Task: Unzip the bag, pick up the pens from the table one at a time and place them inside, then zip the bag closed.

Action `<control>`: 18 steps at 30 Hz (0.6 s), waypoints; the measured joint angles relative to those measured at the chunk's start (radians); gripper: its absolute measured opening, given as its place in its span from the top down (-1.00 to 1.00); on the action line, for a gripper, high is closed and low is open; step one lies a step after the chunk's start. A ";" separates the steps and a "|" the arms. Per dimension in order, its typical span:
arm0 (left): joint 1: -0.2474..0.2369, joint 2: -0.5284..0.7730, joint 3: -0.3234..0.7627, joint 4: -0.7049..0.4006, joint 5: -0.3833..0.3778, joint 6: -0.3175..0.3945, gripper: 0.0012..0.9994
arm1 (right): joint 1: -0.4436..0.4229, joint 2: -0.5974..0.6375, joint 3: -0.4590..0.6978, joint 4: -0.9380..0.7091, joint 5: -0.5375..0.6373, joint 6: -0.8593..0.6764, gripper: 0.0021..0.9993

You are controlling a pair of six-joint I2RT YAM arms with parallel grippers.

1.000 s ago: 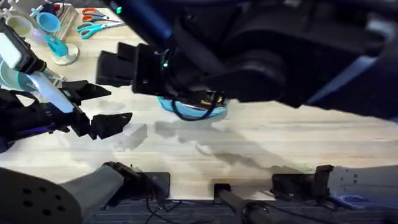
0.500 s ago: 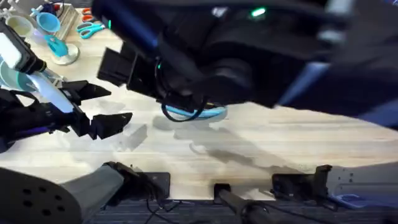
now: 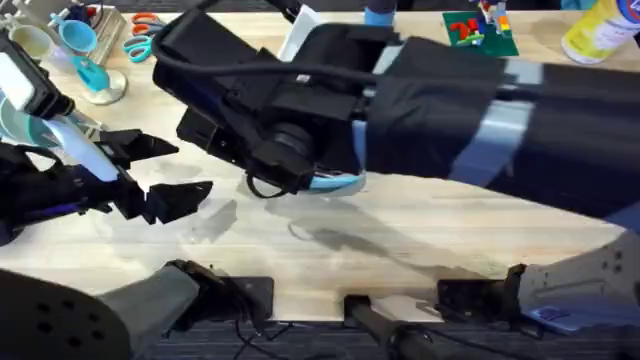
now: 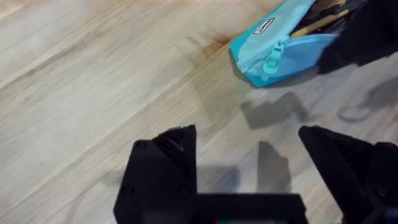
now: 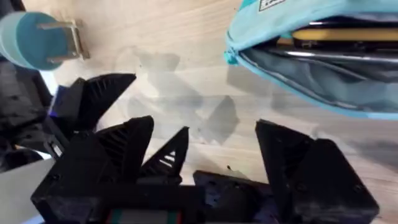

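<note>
My left gripper pinches the bag by its narrow closed end (image 4: 254, 65) next, since the bag's opening (image 4: 322, 21) gapes wide around the tan pen.
The light blue bag (image 3: 338, 182) lies on the table (image 3: 470, 225) at mid-centre, mostly under my right arm (image 3: 330, 110). Its zipper stands open in the right wrist view, where the bag (image 5: 292, 74) holds a tan pen (image 5: 336, 36) beside another slim dark stick. The bag (image 4: 273, 46) also appears in the left wrist view, with its teal zipper pull at the closed end. My right gripper (image 5: 221, 140) is open just in front of the bag's mouth, holding nothing. My left gripper (image 3: 168, 170) is open and empty, left of the bag.
Orange-handled scissors (image 3: 150, 38) and teal cups (image 3: 80, 40) sit at the far left corner. A colourful toy (image 3: 480, 28) and a yellow bottle (image 3: 595, 30) stand at the far right. Bare wood lies between the left gripper and the bag.
My right arm has shifted in the overhead view, uncovering the table's far edge. The bag and my left arm have stayed where they were.
</note>
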 joint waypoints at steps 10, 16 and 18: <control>0.000 0.000 0.000 0.000 0.003 0.000 -0.99 | 0.000 0.083 0.000 0.083 0.038 0.052 -0.99; 0.000 0.000 0.000 0.000 0.004 0.000 -0.99 | 0.000 0.104 0.000 0.117 0.089 0.078 -0.99; 0.000 0.000 0.000 0.000 0.006 0.000 -0.99 | -0.003 0.110 0.000 0.128 0.094 0.109 -1.00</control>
